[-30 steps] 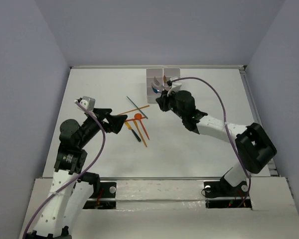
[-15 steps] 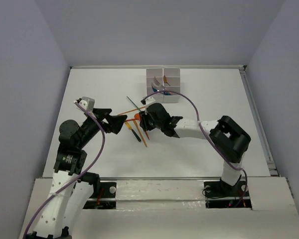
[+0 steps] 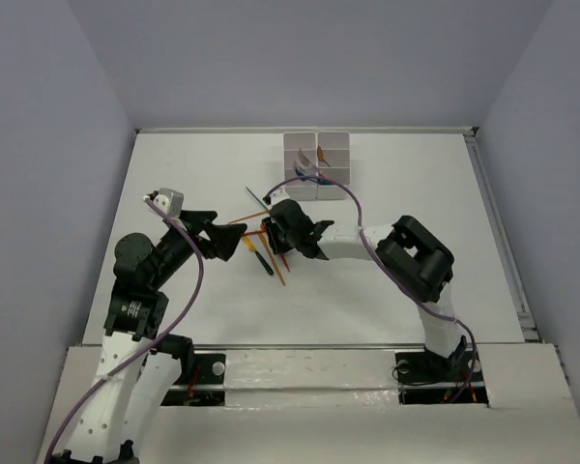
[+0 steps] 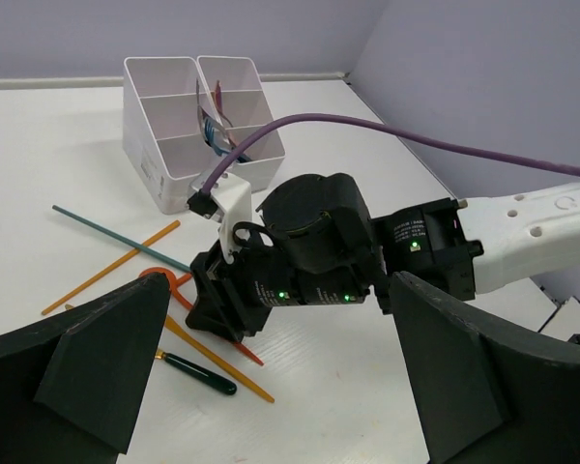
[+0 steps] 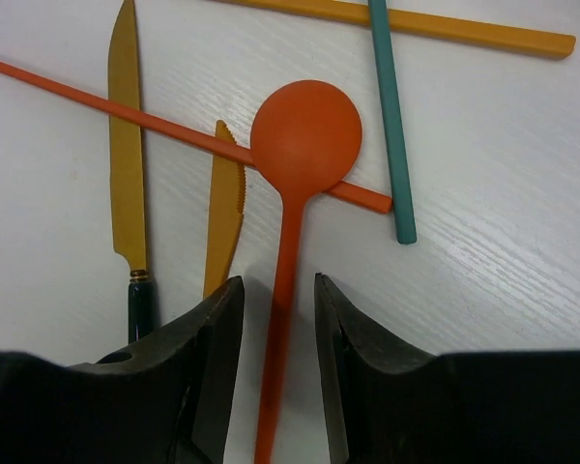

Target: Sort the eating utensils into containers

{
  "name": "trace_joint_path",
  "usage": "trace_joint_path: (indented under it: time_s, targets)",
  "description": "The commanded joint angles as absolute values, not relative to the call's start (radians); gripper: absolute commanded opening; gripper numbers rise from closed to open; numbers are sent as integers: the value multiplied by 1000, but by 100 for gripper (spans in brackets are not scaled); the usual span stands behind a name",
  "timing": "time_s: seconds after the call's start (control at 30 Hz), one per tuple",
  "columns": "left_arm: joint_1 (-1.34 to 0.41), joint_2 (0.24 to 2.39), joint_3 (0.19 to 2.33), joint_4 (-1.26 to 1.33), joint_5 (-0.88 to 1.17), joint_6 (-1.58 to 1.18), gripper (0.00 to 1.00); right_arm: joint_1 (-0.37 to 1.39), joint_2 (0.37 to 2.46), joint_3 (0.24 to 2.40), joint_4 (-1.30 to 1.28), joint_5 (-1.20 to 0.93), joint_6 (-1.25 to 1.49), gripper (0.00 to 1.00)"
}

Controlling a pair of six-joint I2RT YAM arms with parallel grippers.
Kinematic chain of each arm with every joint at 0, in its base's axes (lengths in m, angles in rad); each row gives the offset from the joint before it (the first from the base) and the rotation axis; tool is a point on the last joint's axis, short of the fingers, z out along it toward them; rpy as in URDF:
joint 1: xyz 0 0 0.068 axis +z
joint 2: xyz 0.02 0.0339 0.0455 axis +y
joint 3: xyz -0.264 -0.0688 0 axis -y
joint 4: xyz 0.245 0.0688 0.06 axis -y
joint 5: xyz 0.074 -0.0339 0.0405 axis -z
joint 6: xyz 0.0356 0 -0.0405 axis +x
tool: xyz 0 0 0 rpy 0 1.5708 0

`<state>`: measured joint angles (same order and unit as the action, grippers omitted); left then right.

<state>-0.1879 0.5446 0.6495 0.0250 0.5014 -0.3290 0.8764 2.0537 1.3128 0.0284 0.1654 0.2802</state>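
Note:
In the right wrist view the orange spoon's handle [image 5: 282, 298] runs between the gripper's fingers, down at the table. It is now time for my right gripper to close on it.
The orange spoon [image 5: 305, 133] lies flat on the table in a pile of utensils. My right gripper [image 5: 276, 285] is low over it and open, with one jaw on each side of the spoon's handle and a gap on both sides. Around the spoon lie a teal stick [image 5: 391, 126], a red-orange stick [image 5: 106, 108], a yellow-orange stick [image 5: 416, 24] and two gold knives [image 5: 126, 145], one with a dark green handle. The white containers [image 3: 317, 164] stand at the back and hold a few utensils [image 4: 213, 106]. My left gripper [image 4: 280, 377] is open and empty, left of the pile.
The right arm's purple cable [image 3: 353, 198] arches over the table beside the bins. The pile [image 3: 266, 256] lies under my right gripper, to the right of the left one. The table's walls stand at the back and both sides.
My right gripper has moved from the bins, left and toward the near side, down onto the pile, and now straddles the orange spoon's handle. The left arm has not moved.

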Motion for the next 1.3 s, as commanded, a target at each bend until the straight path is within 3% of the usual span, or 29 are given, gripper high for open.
trace_joint_path:
  time_s: [0.0,0.2,0.23,0.37,0.53,1.0,1.27]
  targets:
    - [-190,535,675,69,528,-330,99,885,2085,1370,3,202,259,40]
    - [-190,532,675,66,526,-330,99,885,2117,1402,-46,226,229,26]
    - [-190,534,675,67,526,-330,99,885,2114,1401,-41,219,222,18]
    - [-190,534,675,67,526,-328,99,885,2095,1396,-37,202,218,6]
    - [-190,534,675,66,525,-328,99,885,2037,1397,-32,210,207,0]
    - [-190,545,676,63,517,-330,99,885,1743,1306,107,201,173,0]
    - [-190,564,676,60,503,-333,99,674,1657,1203,481,278,161,0]
